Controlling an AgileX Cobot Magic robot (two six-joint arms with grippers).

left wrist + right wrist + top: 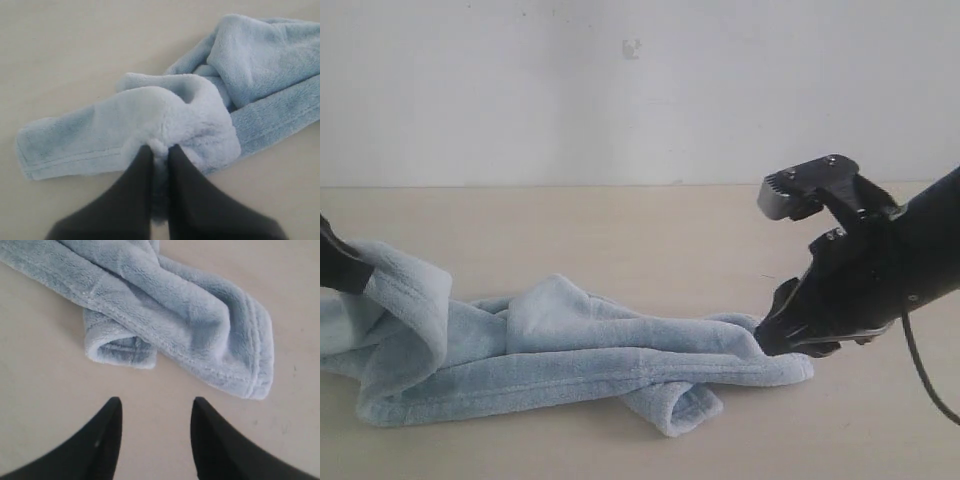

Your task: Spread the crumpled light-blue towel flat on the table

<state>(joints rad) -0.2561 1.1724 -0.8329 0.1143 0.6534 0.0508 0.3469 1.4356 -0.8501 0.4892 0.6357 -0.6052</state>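
I next need to take hold of the towel by its hemmed end (788, 371) (239, 376) with my right gripper, so that I can spread the towel flat.
The pale-blue towel (570, 350) lies bunched in a long roll across the cream table (620, 230). At the far left my left gripper (350, 270) is shut on a raised fold of the towel (165, 125); the fluffy cloth is pinched between its black fingers (135, 190). My right gripper (775, 335) hovers low at the towel's right end. In the right wrist view that gripper (156, 405) is open, nothing between its fingers, with the hemmed towel end (225, 350) just beyond the tips. No white tag shows.
A plain white wall (620, 90) rises behind the table's far edge. Bare tabletop (640, 220) stretches behind the towel, and more bare tabletop (840, 430) lies in front of it. A cable (920, 370) hangs from the right arm.
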